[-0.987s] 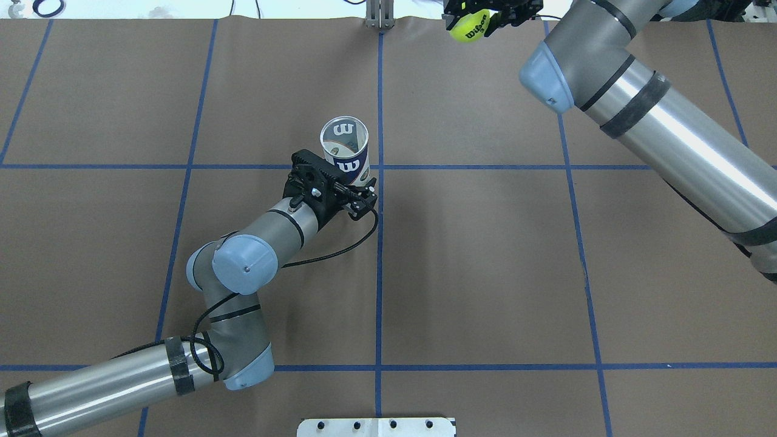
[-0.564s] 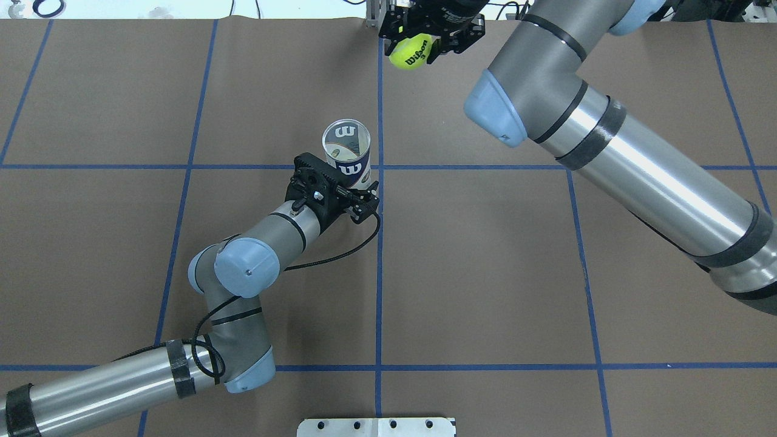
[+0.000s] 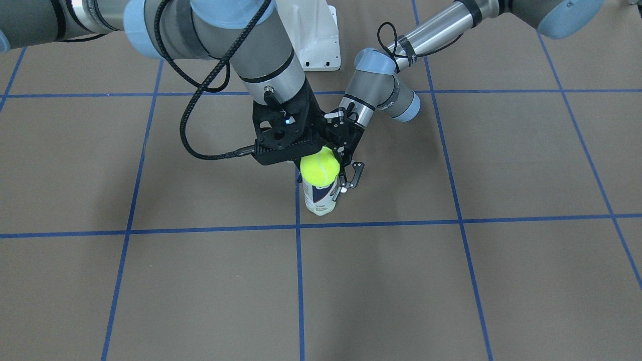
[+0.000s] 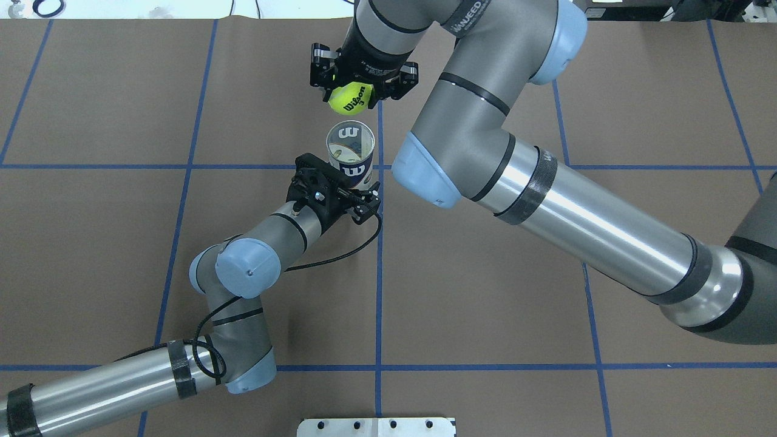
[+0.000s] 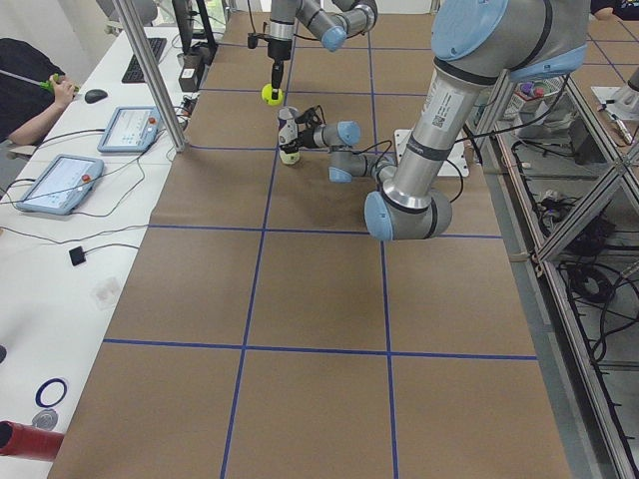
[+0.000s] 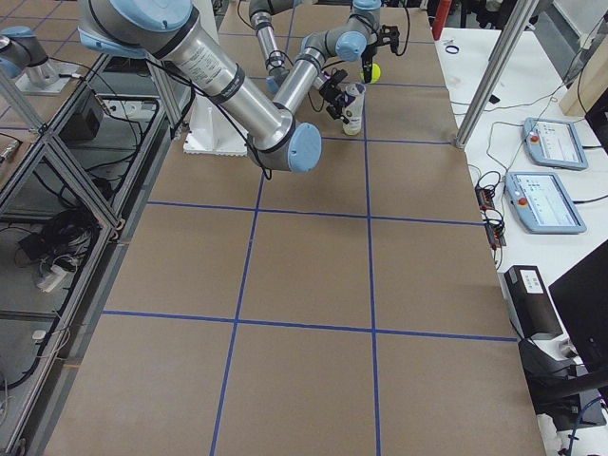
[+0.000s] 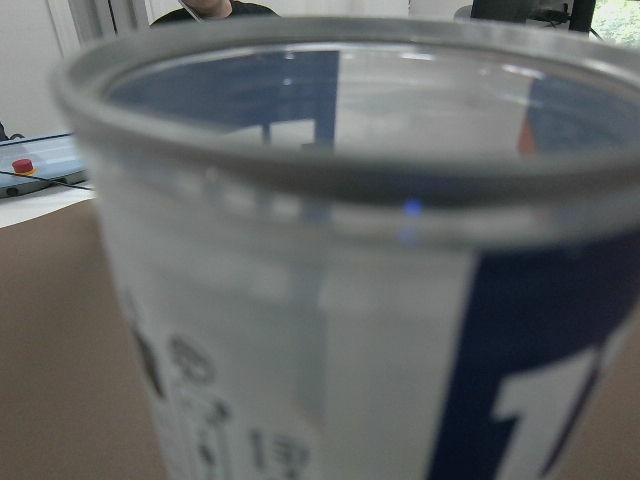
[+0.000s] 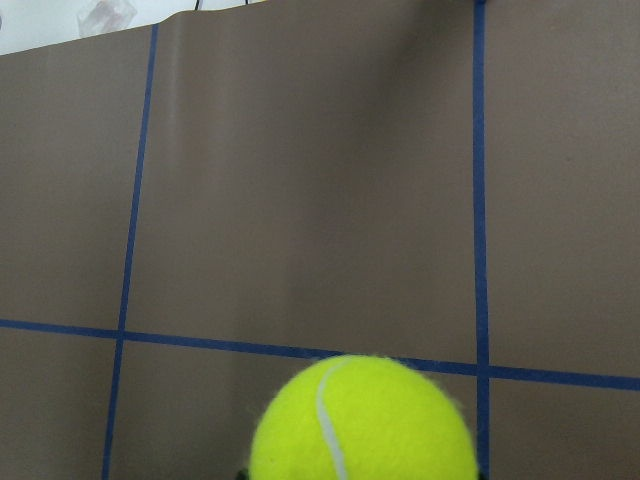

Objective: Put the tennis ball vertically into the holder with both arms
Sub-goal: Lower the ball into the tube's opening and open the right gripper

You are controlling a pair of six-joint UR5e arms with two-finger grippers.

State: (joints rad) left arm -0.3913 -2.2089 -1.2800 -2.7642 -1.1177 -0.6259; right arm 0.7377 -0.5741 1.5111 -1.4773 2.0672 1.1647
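The tennis ball hangs forward, covering the holder's top in the front view, so it's too early to let go. My right gripper should keep holding the ball and move about 4 cm back toward my base first, until it sits centred at the holder's opening, and only then open.
The holder (image 4: 351, 155), a clear can with a white and navy "W" label, stands upright with its mouth open upward; it also shows in the front view (image 3: 321, 196) and fills the left wrist view (image 7: 320, 260). My left gripper (image 4: 357, 182) is shut on its lower half from the near side. My right gripper (image 4: 358, 91) is shut on a yellow tennis ball (image 4: 350, 99) and holds it in the air, above the can's mouth and slightly beyond it. The ball shows at the bottom of the right wrist view (image 8: 360, 420) and overlaps the can's top in the front view (image 3: 319, 168).
The brown table cover carries a grid of blue tape lines (image 4: 379, 273). The white bolted pedestal base (image 3: 313, 35) stands at the robot's side. A metal post (image 4: 379, 15) stands at the far edge. Operator tablets (image 5: 60, 185) lie on the white side table.
My right arm has swung left and toward the robot, carrying the ball from the far right edge to just beyond the can's mouth. The left gripper and the can have barely shifted.
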